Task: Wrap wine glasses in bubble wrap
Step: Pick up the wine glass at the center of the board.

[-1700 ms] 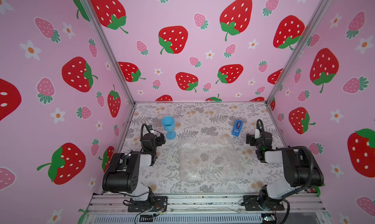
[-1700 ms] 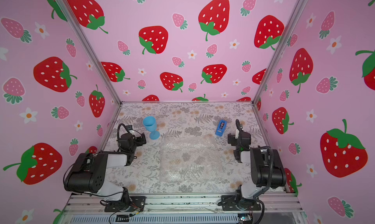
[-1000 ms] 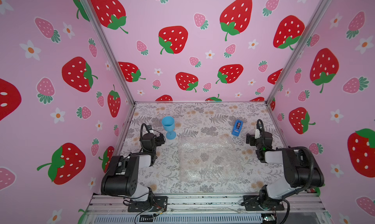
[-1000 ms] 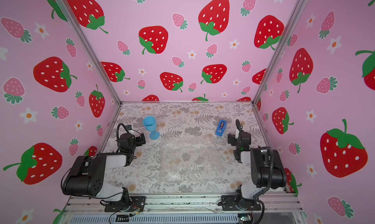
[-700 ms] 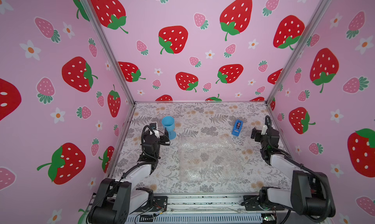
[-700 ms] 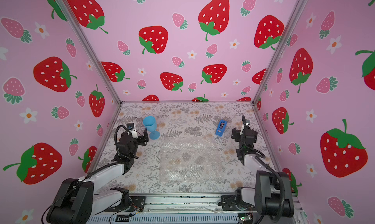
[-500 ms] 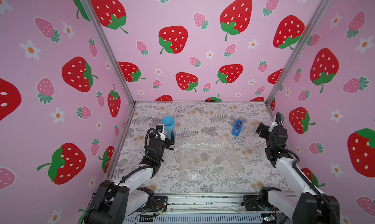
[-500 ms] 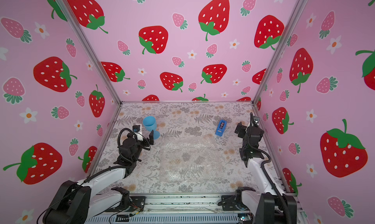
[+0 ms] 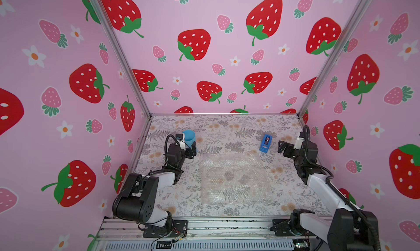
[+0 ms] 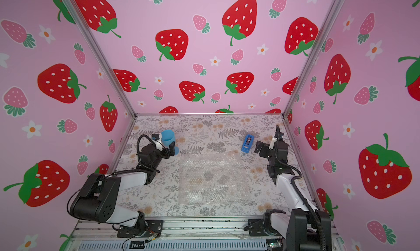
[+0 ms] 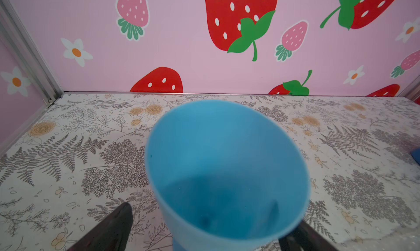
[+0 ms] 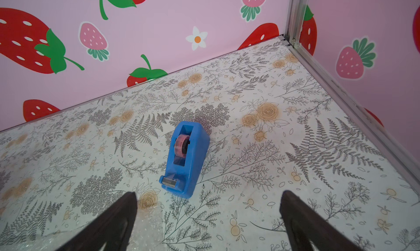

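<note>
My left gripper needs to grab opposite sides of the wine glass's cup next and leave its stem free. It should then lay the wine glass [image 9: 190,135] on bubble wrap.
The light blue wine glass [image 9: 190,135] [image 10: 168,135] stands upright at the back left of the floral table. My left gripper [image 9: 187,145] [image 10: 166,148] is open, with one finger on each side of the wine glass. In the left wrist view the wine glass [image 11: 227,165] fills the middle and the left gripper [image 11: 211,218] has a dark finger [image 11: 118,222] on each side of it. The bubble wrap [image 9: 234,177] [image 10: 213,179] lies flat mid-table. My right gripper [image 9: 281,148] [image 10: 259,148] [image 12: 209,195] hangs open and empty at the wrap's far right corner [image 12: 145,224].
A darker blue tape dispenser [image 9: 265,143] [image 10: 247,143] [image 12: 185,159] stands just ahead of the right gripper, beyond the wrap's back right corner. Pink strawberry walls close in the table on three sides, with metal posts at the back corners.
My right arm has unfolded, and both arms have reached toward the back. The left gripper has come up to the wine glass and now straddles it. The right gripper has moved near the tape dispenser. Both stayed open.
</note>
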Motion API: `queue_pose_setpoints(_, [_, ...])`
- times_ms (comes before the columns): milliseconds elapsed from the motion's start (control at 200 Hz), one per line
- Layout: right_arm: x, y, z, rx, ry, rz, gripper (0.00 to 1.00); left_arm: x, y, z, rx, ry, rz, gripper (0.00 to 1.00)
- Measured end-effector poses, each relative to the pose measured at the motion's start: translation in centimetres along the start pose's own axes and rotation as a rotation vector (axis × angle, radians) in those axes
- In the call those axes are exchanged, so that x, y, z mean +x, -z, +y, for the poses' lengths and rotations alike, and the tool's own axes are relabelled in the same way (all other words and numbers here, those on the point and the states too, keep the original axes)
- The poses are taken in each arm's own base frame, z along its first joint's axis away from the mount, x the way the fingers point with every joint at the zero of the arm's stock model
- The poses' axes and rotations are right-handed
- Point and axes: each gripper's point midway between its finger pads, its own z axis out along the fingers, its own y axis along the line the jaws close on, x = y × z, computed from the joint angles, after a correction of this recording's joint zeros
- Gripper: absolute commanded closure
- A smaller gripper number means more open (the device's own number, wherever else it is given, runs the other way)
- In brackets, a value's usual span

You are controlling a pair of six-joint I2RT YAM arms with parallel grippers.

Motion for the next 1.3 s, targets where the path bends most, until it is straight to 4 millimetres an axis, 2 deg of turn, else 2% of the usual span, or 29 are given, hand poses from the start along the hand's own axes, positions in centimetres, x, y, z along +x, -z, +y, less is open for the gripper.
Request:
queue_pose_setpoints(155, [-0.8, 0.1, 0.5, -0.017, 0.009, -0.012, 0.0, -1.0, -1.7, -0.5, 0.054, 0.0, -0.011, 0.0])
queue_pose_setpoints(305, [-1.3, 0.1, 0.8, -0.025, 0.022, -0.02, 0.0, -1.6, -3.0, -0.9, 0.086, -0.016, -0.008, 0.17])
queue_pose_setpoints(365, [-1.3, 0.1, 0.8, -0.024, 0.029, -0.014, 0.0, -1.9, -3.2, -1.3, 0.107, -0.024, -0.008, 0.22])
queue_pose_setpoints(650, [-1.6, 0.3, 0.9, -0.022, 0.037, 0.0, 0.0, -1.7, -2.8, -2.8, 0.105, -0.038, 0.058, 0.33])
queue_pose_setpoints(725, [-2.1, 0.3, 1.2, -0.029, 0.037, -0.006, 0.01, -1.9, -2.1, -3.7, 0.101, -0.038, 0.094, 0.37])
queue_pose_setpoints(800, [-2.7, 0.5, 1.7, -0.042, 0.037, -0.008, 0.01, -3.1, -0.7, -5.0, 0.106, -0.032, 0.112, 0.4])
queue_pose_setpoints(911, [-3.7, 0.7, 2.6, -0.064, 0.036, -0.009, 0.01, -6.3, 1.8, -7.0, 0.117, -0.017, 0.095, 0.5])
queue_pose_setpoints(1011, [-4.6, 1.1, 3.6, -0.092, 0.028, -0.004, 0.01, -10.1, 4.6, -8.7, 0.137, 0.019, 0.083, 0.54])
queue_pose_setpoints(1111, [-5.0, 1.4, 4.6, -0.124, 0.017, 0.008, 0.02, -13.0, 7.0, -10.0, 0.16, 0.055, 0.088, 0.54])
queue_pose_setpoints(1221, [-4.8, 1.6, 5.6, -0.158, 0.002, 0.037, 0.04, -14.2, 9.7, -11.6, 0.196, 0.107, 0.146, 0.54])
queue_pose_setpoints(1296, [-4.5, 1.8, 6.2, -0.178, -0.005, 0.059, 0.04, -14.0, 11.0, -12.4, 0.213, 0.141, 0.219, 0.54])
